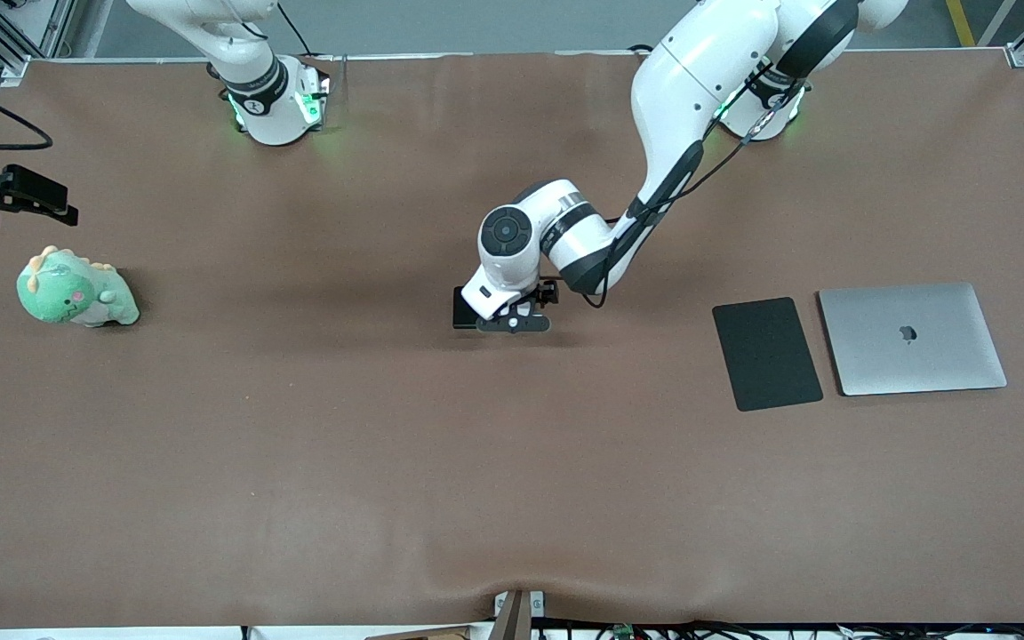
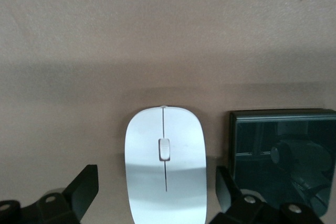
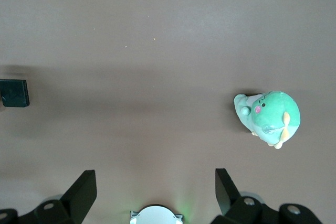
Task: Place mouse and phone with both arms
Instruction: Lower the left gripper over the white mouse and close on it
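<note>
My left gripper has its fingers on both sides of the white mouse, close to the table, so it should close on the mouse now.
The white mouse (image 2: 165,129) lies on the brown table, with the black phone (image 2: 283,150) close beside it. My left gripper (image 2: 157,179) is down at the table's middle and open, one finger on each side of the mouse, with a gap showing on both sides. In the front view the left gripper (image 1: 512,322) hides the mouse, and only a strip of the phone (image 1: 461,308) shows. My right gripper (image 3: 156,182) hangs open and empty high over the table near its own base, with the phone (image 3: 14,93) far off.
A green plush dinosaur (image 1: 76,289) sits toward the right arm's end of the table. A flat black mouse pad (image 1: 767,353) and a closed silver laptop (image 1: 910,338) lie side by side toward the left arm's end.
</note>
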